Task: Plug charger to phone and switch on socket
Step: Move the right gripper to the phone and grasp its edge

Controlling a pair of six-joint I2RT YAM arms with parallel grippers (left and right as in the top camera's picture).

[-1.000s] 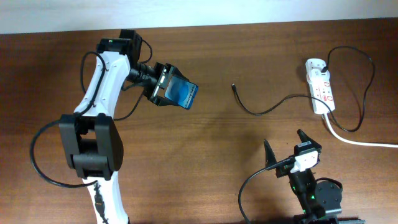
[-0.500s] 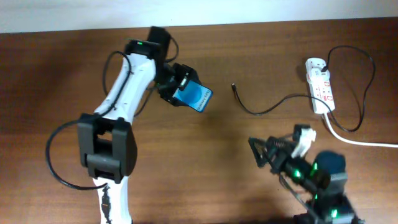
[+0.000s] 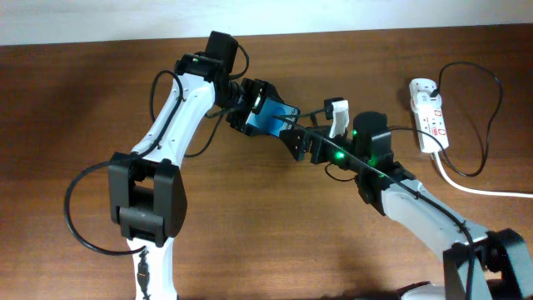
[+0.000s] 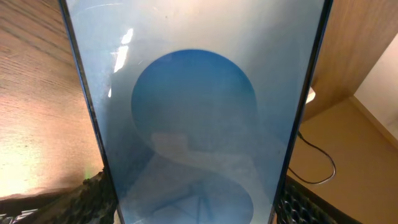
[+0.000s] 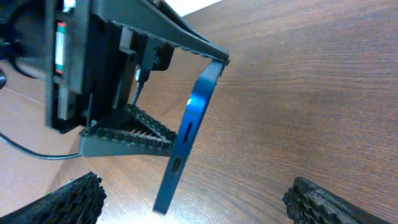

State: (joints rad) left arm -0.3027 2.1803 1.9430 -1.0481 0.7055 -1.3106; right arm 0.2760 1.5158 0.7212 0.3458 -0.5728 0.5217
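I need to move my right gripper about 5 cm outward and about 4 cm to the left before it closes on the phone, because the phone's free edge shows whole and my fingers stop short.
My left gripper (image 3: 250, 112) is shut on the phone (image 3: 273, 121) and holds it tilted above the table. The blue screen fills the left wrist view (image 4: 199, 112). In the right wrist view the phone (image 5: 193, 124) shows edge-on, with its port at the lower end. My right gripper (image 3: 301, 143) is open and empty, right next to the phone's free end, fingers (image 5: 199, 205) either side below it. The charger's black cable (image 3: 400, 128) runs from the white socket (image 3: 429, 112) towards my right arm. I cannot make out its plug. A cable piece shows in the left wrist view (image 4: 317, 165).
The socket's thick white cord (image 3: 479, 188) trails off to the right edge. The black cable loops right of the socket. Both arms meet over the middle back of the brown wooden table (image 3: 250, 217).
My left arm has carried the phone to the right, towards the middle. My right arm has swung up from the table's front edge to the phone's free end.
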